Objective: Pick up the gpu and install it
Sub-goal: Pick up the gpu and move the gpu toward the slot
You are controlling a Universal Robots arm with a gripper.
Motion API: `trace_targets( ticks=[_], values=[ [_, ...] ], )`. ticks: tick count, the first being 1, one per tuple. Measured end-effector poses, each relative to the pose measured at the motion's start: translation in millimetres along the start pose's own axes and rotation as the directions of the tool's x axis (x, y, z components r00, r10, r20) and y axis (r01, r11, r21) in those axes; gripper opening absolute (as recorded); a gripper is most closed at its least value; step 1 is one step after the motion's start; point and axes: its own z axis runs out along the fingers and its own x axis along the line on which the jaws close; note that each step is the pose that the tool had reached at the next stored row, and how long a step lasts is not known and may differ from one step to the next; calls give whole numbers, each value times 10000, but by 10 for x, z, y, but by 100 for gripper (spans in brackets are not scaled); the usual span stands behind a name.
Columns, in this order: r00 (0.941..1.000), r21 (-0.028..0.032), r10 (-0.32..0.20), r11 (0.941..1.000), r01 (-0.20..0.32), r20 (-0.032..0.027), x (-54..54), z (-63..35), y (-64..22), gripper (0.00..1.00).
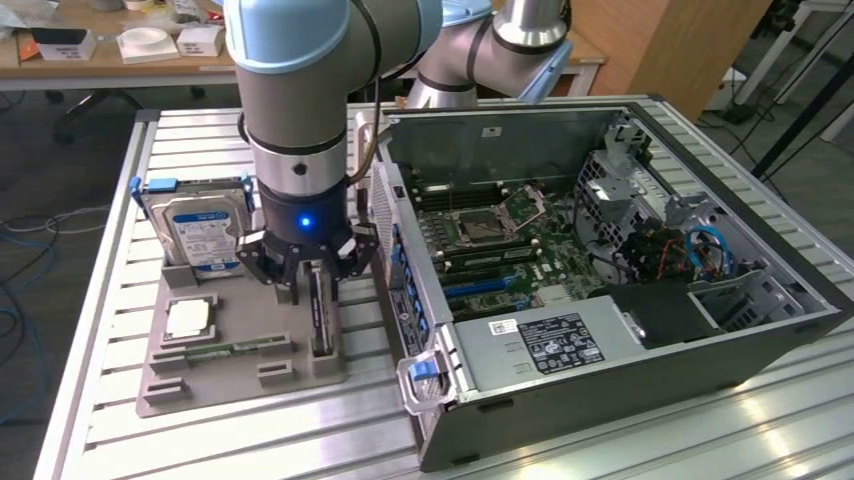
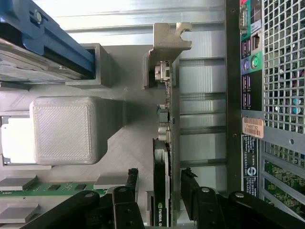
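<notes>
The GPU's lower edge is enclosed by the grey tray's slot [image 1: 326,364], so next I should grab the GPU by its free upper edge [image 1: 316,268].
The gpu [image 1: 320,312] stands on edge in a slot of the grey holder tray [image 1: 240,375], beside the open computer case [image 1: 601,260]. In the wrist view the gpu [image 2: 163,143] runs as a thin dark card with its metal bracket [image 2: 167,43] at the far end. My gripper [image 1: 311,285] is lowered over the card's upper edge. It is open [image 2: 160,175], with one black finger [image 2: 131,183] on each side of the card and a small gap between each finger [image 2: 189,183] and the card. Nothing is held.
On the same tray stand a silver hard drive [image 1: 200,238] in blue rails, a processor [image 1: 190,318] and a green memory stick [image 1: 220,350]. The case's rear panel [image 2: 267,71] lies close beside the card. The motherboard [image 1: 494,240] is exposed inside the case.
</notes>
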Motion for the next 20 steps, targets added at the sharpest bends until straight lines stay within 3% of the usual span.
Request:
trace_targets(
  ticks=[8,9,20],
  values=[
    [10000,1,0,10000,0,0,0,0,0,47],
    [10000,1,0,10000,0,0,0,0,0,40],
    [10000,0,0,10000,0,0,0,0,0,39]
  ],
)
